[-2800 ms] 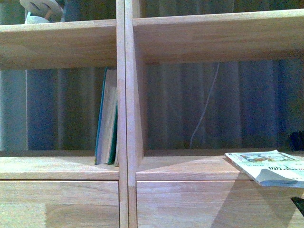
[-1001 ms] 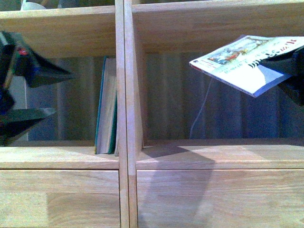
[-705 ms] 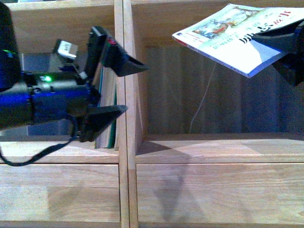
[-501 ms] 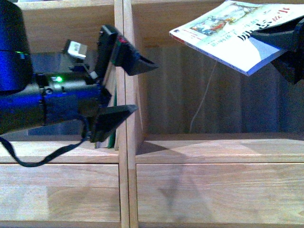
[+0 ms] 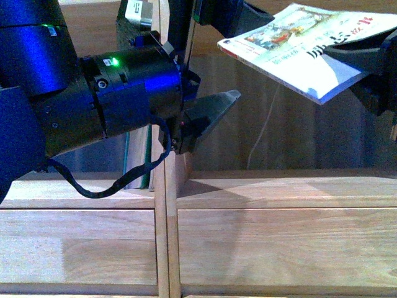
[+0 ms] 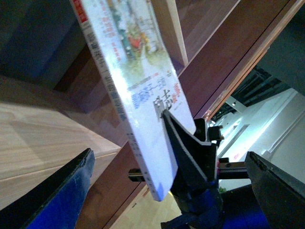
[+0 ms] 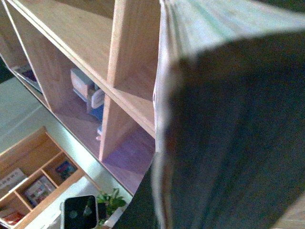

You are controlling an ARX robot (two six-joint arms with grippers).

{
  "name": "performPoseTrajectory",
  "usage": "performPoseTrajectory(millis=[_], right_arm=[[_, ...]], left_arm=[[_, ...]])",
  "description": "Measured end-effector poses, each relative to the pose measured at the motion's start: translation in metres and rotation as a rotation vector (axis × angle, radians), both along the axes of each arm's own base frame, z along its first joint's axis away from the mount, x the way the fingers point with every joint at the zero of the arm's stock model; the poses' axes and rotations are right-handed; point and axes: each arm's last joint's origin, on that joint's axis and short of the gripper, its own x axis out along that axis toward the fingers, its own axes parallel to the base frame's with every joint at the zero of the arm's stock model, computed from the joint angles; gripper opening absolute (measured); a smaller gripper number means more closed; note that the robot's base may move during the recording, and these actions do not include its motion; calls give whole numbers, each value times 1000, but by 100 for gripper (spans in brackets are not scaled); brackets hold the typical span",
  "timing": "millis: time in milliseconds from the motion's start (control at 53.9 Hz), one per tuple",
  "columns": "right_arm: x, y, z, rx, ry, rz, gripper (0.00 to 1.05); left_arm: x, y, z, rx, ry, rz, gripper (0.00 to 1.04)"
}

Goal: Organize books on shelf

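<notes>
My right gripper already covers one side, so my left gripper will next grab the white paperback book by its free outer edge.
The white paperback book hangs tilted in the air, high in the right compartment of the light-wood shelf. My right gripper is shut on its right end. My left gripper is open, one finger above the book's left corner and one below, touching nothing. In the left wrist view the book stands between the spread left fingers, pinched by the right gripper. The right wrist view is mostly filled by the book's page edge and a dark finger. A sliver of the teal books shows behind my left arm.
A vertical divider splits the shelf, with drawer fronts below the compartments. A thin cable hangs behind the open back. A second bookcase and a plant stand far off.
My left arm has swung in from the left, bringing its open jaws to the book's left corner. The right gripper lifted the book off the shelf board and now holds it nearly still.
</notes>
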Motion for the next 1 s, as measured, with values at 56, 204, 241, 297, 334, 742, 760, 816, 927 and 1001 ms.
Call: performPoseTrajectory(millis=[56, 204, 241, 297, 334, 742, 760, 816, 927, 1001], right_arm=[[-4, 4, 0, 1, -11, 23, 7], [-20, 27, 0, -16, -35, 139, 7], [-23, 31, 0, -18, -40, 159, 7], [-26, 35, 0, -18, -44, 175, 7], [-29, 39, 1, -18, -49, 190, 7], [-40, 51, 1, -12, -67, 244, 7], [-40, 51, 1, -12, -67, 244, 7], [-40, 50, 1, -10, -64, 245, 7], [-40, 50, 0, -7, -58, 245, 7], [-40, 48, -1, -6, -51, 244, 7]], left_arm=[[0, 0, 0, 6, -1, -1, 98], [0, -1, 0, 16, -8, -1, 98], [0, -1, 1, 15, -12, 1, 98], [0, -1, 2, 13, -17, 2, 98], [0, -2, 3, 11, -22, 2, 98], [-4, -9, 14, -10, -86, 28, 80], [-4, -9, 14, -11, -89, 30, 78], [-5, -9, 15, -14, -98, 35, 71], [-5, -9, 17, -25, -111, 46, 61], [-6, -7, 20, -45, -128, 66, 48]])
